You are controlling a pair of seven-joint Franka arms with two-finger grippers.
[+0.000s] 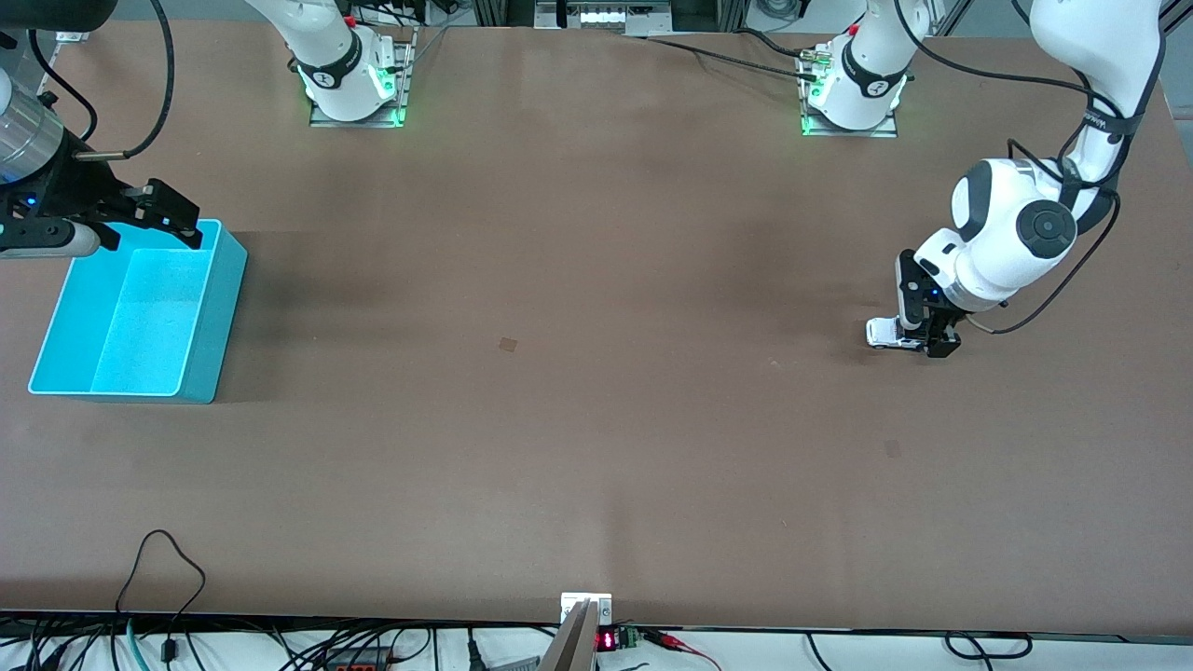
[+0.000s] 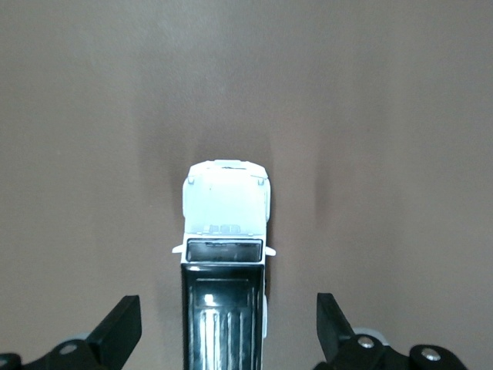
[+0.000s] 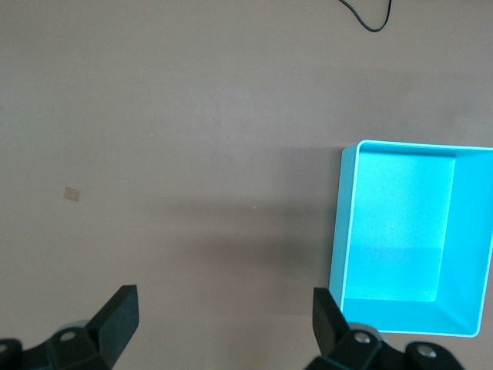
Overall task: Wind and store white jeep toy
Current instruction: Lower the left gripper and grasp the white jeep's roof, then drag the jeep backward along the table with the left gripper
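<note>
The white jeep toy needs to be wound, so my left gripper next needs to grab the jeep (image 2: 225, 231) by its black roof panel (image 2: 223, 316).
The white jeep toy (image 1: 884, 334) stands on the brown table near the left arm's end. In the left wrist view the jeep (image 2: 225, 231) shows its white hood and black roof panel between my fingers. My left gripper (image 1: 921, 337) is low over the jeep's rear; its jaws are open, wide of the toy on both sides and not touching it (image 2: 228, 327). The cyan bin (image 1: 140, 317) sits empty at the right arm's end and also shows in the right wrist view (image 3: 408, 239). My right gripper (image 1: 163, 216) is open and empty above the bin's rim (image 3: 223, 324).
A small pale mark (image 1: 508, 344) lies on the table's middle. Cables run along the table edge nearest the front camera (image 1: 168, 568). The arm bases (image 1: 354, 79) stand along the edge farthest from it.
</note>
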